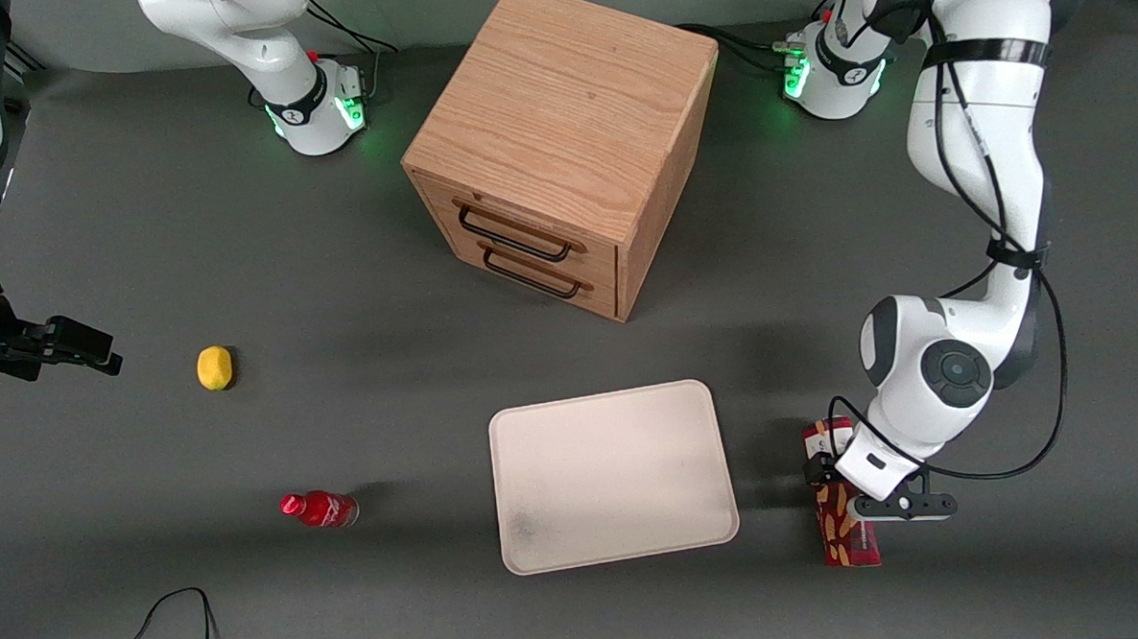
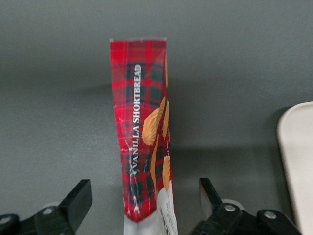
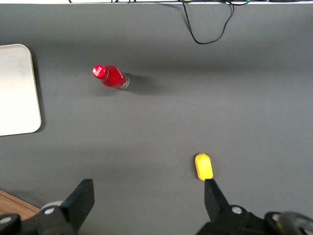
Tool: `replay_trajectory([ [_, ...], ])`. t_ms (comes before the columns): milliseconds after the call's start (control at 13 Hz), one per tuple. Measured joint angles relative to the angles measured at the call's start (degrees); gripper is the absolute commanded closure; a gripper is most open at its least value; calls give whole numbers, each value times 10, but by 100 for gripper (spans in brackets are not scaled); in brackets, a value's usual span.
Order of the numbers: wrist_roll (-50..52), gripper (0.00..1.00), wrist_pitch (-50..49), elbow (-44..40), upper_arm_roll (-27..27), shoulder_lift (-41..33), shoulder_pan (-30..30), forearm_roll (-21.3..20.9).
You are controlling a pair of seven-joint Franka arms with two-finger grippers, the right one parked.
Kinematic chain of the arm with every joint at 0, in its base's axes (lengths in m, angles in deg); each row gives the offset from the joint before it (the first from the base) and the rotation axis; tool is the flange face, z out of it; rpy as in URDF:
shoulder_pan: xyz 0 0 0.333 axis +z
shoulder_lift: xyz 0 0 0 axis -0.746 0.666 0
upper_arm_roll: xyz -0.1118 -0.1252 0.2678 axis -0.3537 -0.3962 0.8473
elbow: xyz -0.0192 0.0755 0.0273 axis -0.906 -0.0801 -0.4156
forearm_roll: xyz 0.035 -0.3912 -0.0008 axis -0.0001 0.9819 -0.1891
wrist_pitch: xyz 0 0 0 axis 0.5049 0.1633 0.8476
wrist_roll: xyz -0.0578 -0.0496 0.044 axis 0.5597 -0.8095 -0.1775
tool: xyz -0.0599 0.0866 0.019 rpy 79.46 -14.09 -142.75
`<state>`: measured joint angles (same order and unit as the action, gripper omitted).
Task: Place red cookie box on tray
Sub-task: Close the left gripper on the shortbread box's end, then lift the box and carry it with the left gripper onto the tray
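Observation:
My left gripper should next grab the red cookie box by the tartan part (image 1: 834,493) beside its white end to place it on the tray (image 1: 614,476).
The red cookie box (image 1: 849,530) lies flat on the dark table toward the working arm's end, beside the tray's short edge, with its white-label end under the wrist. In the left wrist view the box (image 2: 142,122) shows red tartan with biscuit pictures. My left gripper (image 1: 837,481) is low over the label end, open, with a black finger (image 2: 78,200) on each side of the box (image 2: 144,200) and a gap on both sides. The cream tray (image 1: 614,476) lies flat and bare nearby; its rim shows in the left wrist view (image 2: 298,161).
A wooden drawer cabinet (image 1: 561,147) stands farther from the front camera than the tray. A small red bottle (image 1: 320,509) and a yellow lemon (image 1: 214,367) lie toward the parked arm's end. A black cable (image 1: 174,625) loops at the table's near edge.

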<state>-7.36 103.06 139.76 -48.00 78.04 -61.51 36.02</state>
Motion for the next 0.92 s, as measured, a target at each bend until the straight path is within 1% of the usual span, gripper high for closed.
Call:
replay_trajectory([
  [77, 0, 100, 10, -1, 3, 6, -2, 0],
  [615, 0, 100, 4, -10, 8, 8, -8, 0],
  [769, 0, 100, -34, -23, 9, 0, -12, 1],
  [923, 1, 100, -93, -36, 9, -30, -18, 10],
])
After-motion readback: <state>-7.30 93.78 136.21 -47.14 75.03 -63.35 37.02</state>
